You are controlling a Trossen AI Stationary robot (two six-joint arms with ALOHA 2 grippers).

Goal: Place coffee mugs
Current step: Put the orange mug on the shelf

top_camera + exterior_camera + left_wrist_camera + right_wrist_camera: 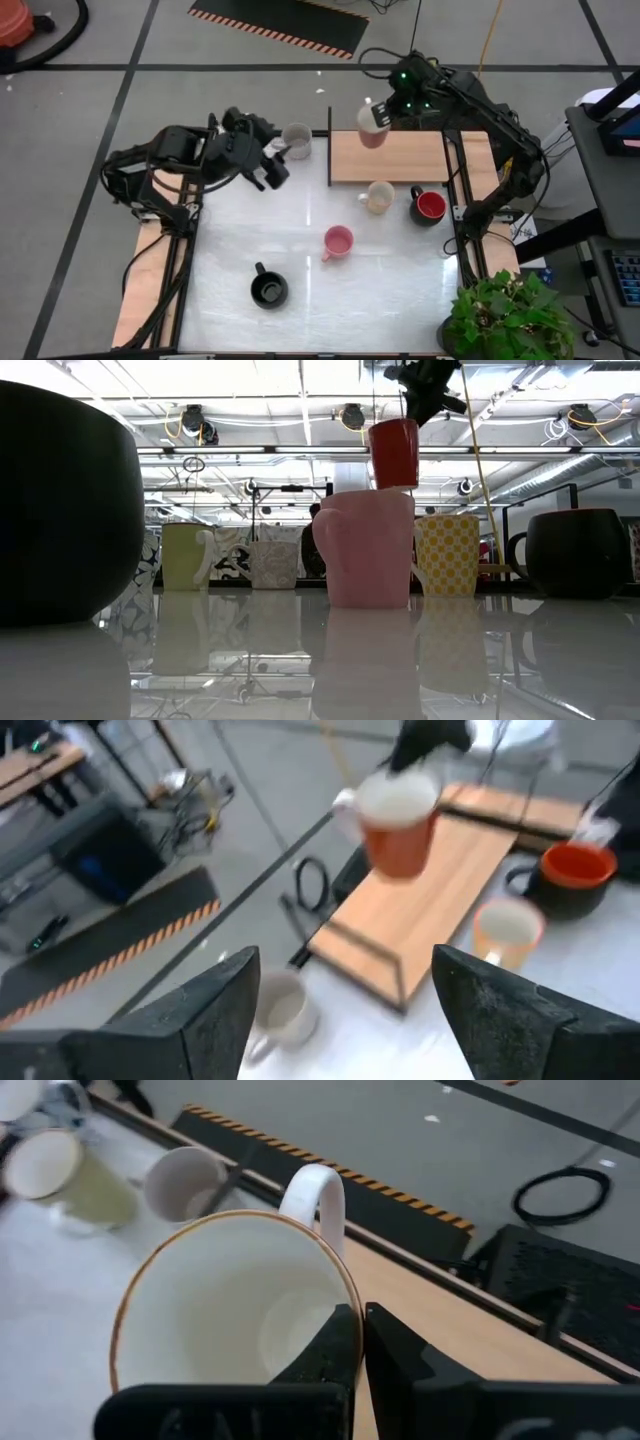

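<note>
The red mug needs to be placed on the shelf, so next my right gripper will set it down there.
My right gripper (378,112) is shut on a red mug with a white inside (393,452), held above the far left corner of the wooden board (400,158). My left gripper (275,165) hovers open at the table's far left. A pale grey mug (297,140) stands just ahead of it, between the lines of its fingers (215,1010) and untouched (280,1005). Upright on the table are a cream checked mug (377,197), a black mug with a red inside (428,206), a pink mug (338,242) and a black mug (268,290). My right gripper holds the red mug by its rim (345,1295), close beside the handle (315,1190). One finger (330,1345) is inside the mug and one outside, coming from above. The mug hangs upright below the fingers, lifted clear of board and table.
The wooden board lies along the table's far right. A second pale mug (60,1175) stands near the grey one. A potted plant (500,315) sits at the near right corner. Bare white tabletop (400,290) shows between the pink mug and the plant.
</note>
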